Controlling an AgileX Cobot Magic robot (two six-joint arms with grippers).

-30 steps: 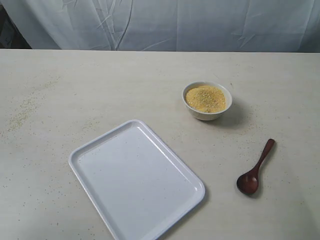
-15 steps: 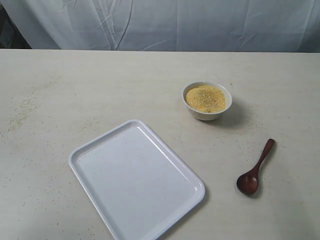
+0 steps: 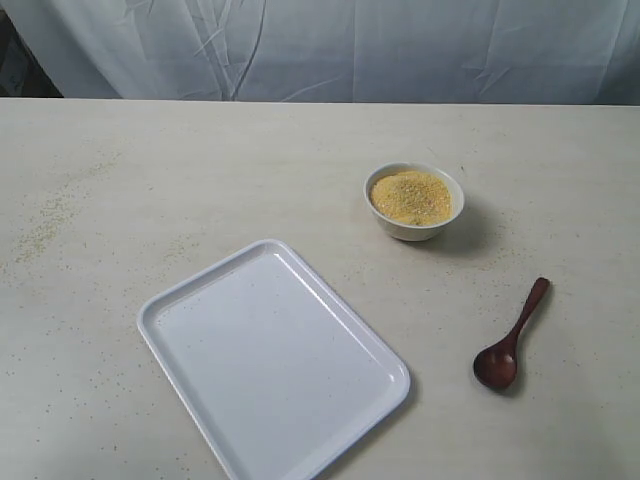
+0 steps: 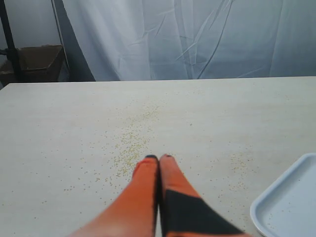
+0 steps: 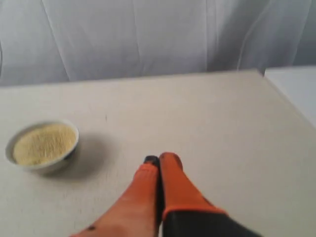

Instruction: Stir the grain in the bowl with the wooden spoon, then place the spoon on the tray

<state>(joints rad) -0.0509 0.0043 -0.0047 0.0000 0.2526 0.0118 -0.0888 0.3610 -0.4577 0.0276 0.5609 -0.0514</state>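
Observation:
My right gripper needs to pick up the wooden spoon by its handle (image 3: 531,304) next, so that it can stir the grain in the bowl (image 3: 414,201).
The white bowl (image 3: 414,201) stands right of the table's middle, filled with yellow grain (image 3: 411,195). To its front right lies the dark wooden spoon (image 3: 510,338), head toward the front edge, handle pointing back and right. The big white tray (image 3: 272,358) lies empty at the front centre. No gripper appears in the exterior view. In the left wrist view my left gripper (image 4: 159,158) is shut and empty over bare table, with a corner of the tray (image 4: 289,202) nearby. In the right wrist view my right gripper (image 5: 160,159) is shut and empty, the bowl (image 5: 42,145) some way off.
Loose grains (image 3: 50,215) are scattered over the table's left side and show as grains (image 4: 131,145) just beyond the left fingertips. A white cloth backdrop (image 3: 330,50) hangs behind the table. The table's right edge (image 5: 286,98) shows in the right wrist view.

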